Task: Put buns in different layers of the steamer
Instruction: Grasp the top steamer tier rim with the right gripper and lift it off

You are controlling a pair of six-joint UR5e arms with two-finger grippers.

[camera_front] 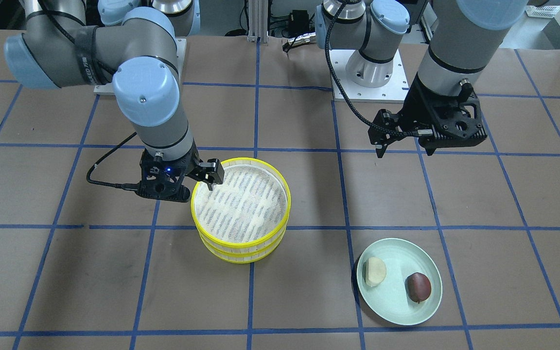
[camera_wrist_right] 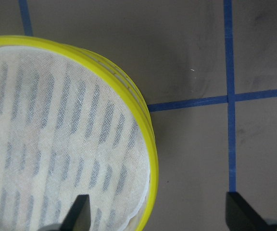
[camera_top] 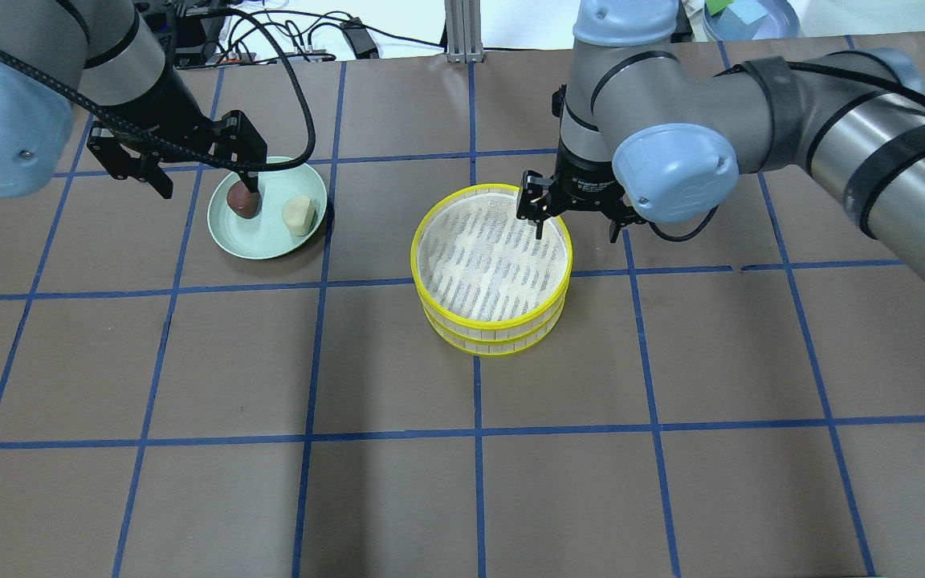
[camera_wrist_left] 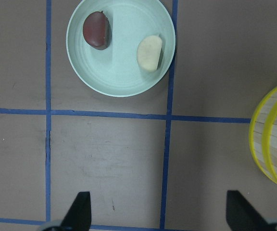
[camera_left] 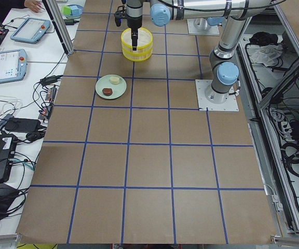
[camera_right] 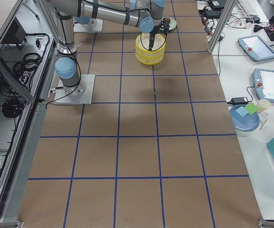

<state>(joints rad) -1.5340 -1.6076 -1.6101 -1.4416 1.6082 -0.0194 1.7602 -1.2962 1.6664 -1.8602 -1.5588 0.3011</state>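
Observation:
The top layer should be grabbed next by its yellow rim (camera_front: 196, 192) with my right gripper, to open up the lower layer (camera_front: 241, 256) for a bun.
Two steamer layers with yellow rims stand stacked mid-table; the top layer (camera_front: 193, 204) rests on the lower layer (camera_front: 241, 256), and its striped cloth is bare. The cream bun (camera_front: 374, 271) and the reddish-brown bun (camera_front: 418, 287) lie on a pale green plate (camera_front: 396, 311). My left gripper (camera_front: 405, 149) is open and empty, high above the table on the robot's side of the plate; its wrist view shows both buns (camera_wrist_left: 96, 30) (camera_wrist_left: 149, 53). My right gripper (camera_top: 576, 229) is open and straddles the top layer's rim (camera_wrist_right: 143, 120), one finger (camera_wrist_right: 81, 211) over the cloth and one outside.
The table is brown paper with a blue tape grid. The plate (camera_top: 266, 245) sits about one grid square from the steamer stack (camera_top: 430, 233). Tablets, cables and a blue bowl lie on a bench along the table's long side, across from the robot.

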